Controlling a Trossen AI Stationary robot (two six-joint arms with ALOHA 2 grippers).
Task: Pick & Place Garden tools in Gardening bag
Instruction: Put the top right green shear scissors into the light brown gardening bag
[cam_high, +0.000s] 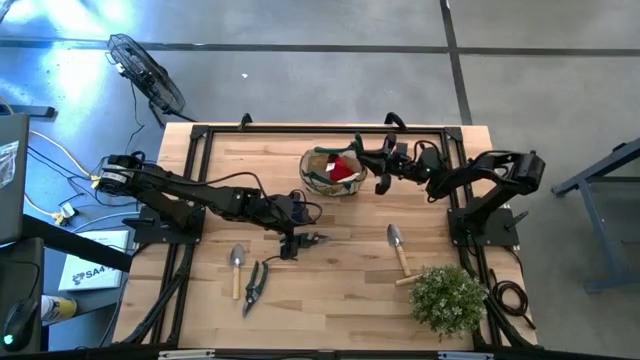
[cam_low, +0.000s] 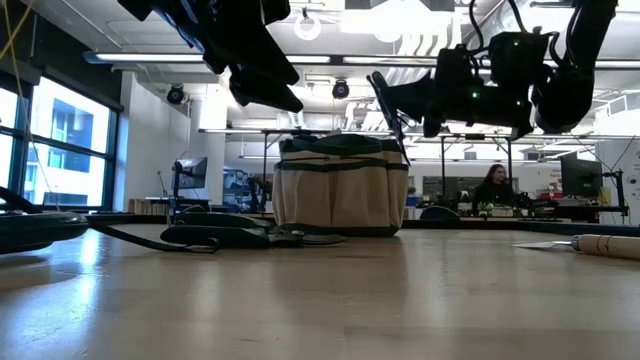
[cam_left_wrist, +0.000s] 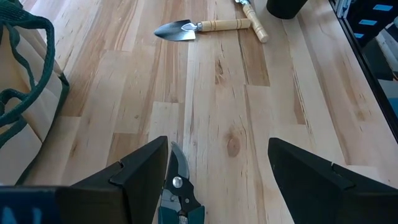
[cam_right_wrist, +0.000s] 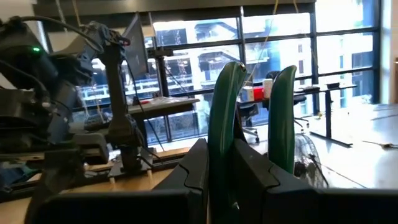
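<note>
My right gripper holds the green-handled shears beside the bag's rim, short of the bag's opening. I should move them toward the bag's opening before it lets go.
The olive-tan gardening bag stands at the table's far middle with a red glove inside. My right gripper hangs at the bag's right rim, shut on green-handled pruning shears. My left gripper hovers open over another pair of pruning shears, which lies flat on the table between the fingers, close to one of them. Two trowels and a third pair of shears lie flat on the table's near half. My right gripper pinches the shears between its two fingers. The two green handles stick out past the fingertips, slanting upward. The fingers come nearly level from the table's right. The shears are lifted clear, beside the top of the bag's rim.
A bushy green plant stands at the near right corner. A black frame runs along the table's edges. Bare wood lies in the near middle, between the left trowel and the right one.
</note>
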